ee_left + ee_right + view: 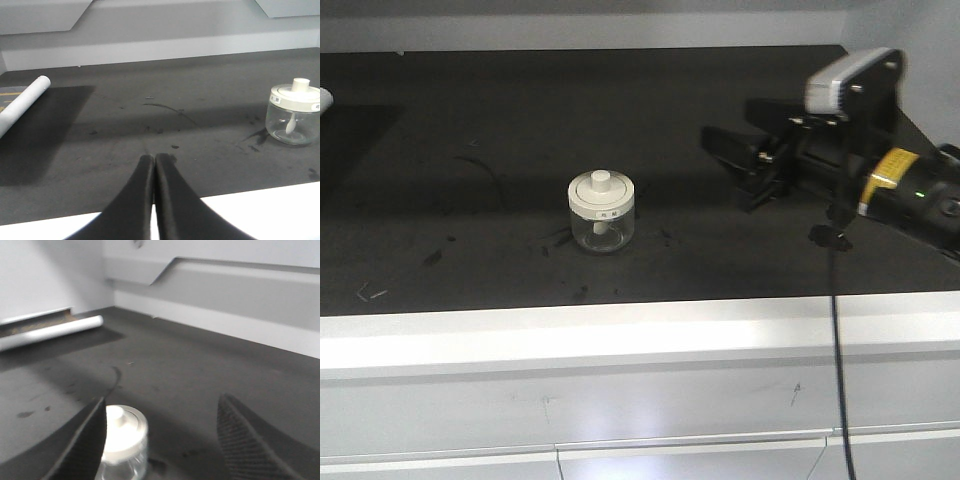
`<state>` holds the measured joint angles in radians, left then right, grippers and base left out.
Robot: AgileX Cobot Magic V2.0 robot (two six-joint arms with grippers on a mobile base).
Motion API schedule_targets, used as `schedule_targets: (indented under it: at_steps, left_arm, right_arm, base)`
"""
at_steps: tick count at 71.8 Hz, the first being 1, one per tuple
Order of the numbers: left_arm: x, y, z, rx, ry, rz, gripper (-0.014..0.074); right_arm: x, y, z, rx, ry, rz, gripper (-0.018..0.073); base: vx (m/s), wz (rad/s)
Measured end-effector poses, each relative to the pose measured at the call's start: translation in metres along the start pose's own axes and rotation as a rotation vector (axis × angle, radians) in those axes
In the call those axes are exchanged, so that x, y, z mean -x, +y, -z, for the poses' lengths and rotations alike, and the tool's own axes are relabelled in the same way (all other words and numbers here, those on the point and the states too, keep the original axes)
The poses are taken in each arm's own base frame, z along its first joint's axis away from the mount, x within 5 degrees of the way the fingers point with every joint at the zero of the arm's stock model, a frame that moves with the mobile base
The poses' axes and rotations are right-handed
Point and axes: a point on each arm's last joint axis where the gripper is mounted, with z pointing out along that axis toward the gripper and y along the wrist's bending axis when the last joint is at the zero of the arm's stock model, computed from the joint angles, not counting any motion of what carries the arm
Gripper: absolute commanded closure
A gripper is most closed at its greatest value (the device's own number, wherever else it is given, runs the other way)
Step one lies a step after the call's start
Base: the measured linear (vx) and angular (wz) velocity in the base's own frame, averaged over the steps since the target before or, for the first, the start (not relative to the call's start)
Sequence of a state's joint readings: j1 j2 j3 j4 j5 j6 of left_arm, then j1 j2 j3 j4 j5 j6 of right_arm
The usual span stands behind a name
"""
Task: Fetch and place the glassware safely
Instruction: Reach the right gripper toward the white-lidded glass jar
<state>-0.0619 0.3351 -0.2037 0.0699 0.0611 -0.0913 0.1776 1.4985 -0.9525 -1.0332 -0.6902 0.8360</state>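
Observation:
The glassware needs to be fetched safely, so the right gripper should next grab the jar (601,212) by its lid's central knob (601,182).
The glassware, a small squat clear jar (601,212) with a round white lid and knob, stands upright on the black table top (470,150). My right gripper (722,157) hovers to its right, open and empty, a short gap away from it. In the right wrist view the jar (122,440) sits low, just inside the left finger (85,440), with the right gripper (162,401) spread wide and touching nothing. My left gripper (153,159) is shut with nothing in it, near the table's front edge. It is well to the left of the jar (294,117).
A white rolled tube (22,102) lies at the far left of the table, also visible as the tube (50,332) in the right wrist view. A grey wall (160,30) borders the back. The white front ledge (620,340) runs below the black surface. A black cable (837,340) hangs from the right arm.

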Motion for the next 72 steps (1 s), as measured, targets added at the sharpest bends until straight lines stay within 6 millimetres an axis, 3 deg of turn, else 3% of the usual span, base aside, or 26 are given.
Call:
schedule_targets:
  at_steps: [16,29,50,72]
  left_arm:
    - [0.000,0.000,0.000,0.000,0.000,0.000,0.0603]
    - [0.000,0.000,0.000,0.000,0.000,0.000,0.0603]
    - [0.000,0.000,0.000,0.000,0.000,0.000,0.0603]
    - [0.000,0.000,0.000,0.000,0.000,0.000,0.0603]
  right_arm:
    - [0.002,0.022,-0.063,0.140,0.000,0.052,0.0092]
    - [-0.015,0.030,-0.100,0.166,0.032,0.025,0.0092]
    - [-0.058,0.020,-0.124,0.113,0.091,-0.066,0.0100]
    - [-0.070,0.020,-0.135,0.118,0.104,-0.054,0.0103]
  base:
    - [0.00,0.00]
    - [0.00,0.00]
    - [0.00,0.00]
    - [0.00,0.00]
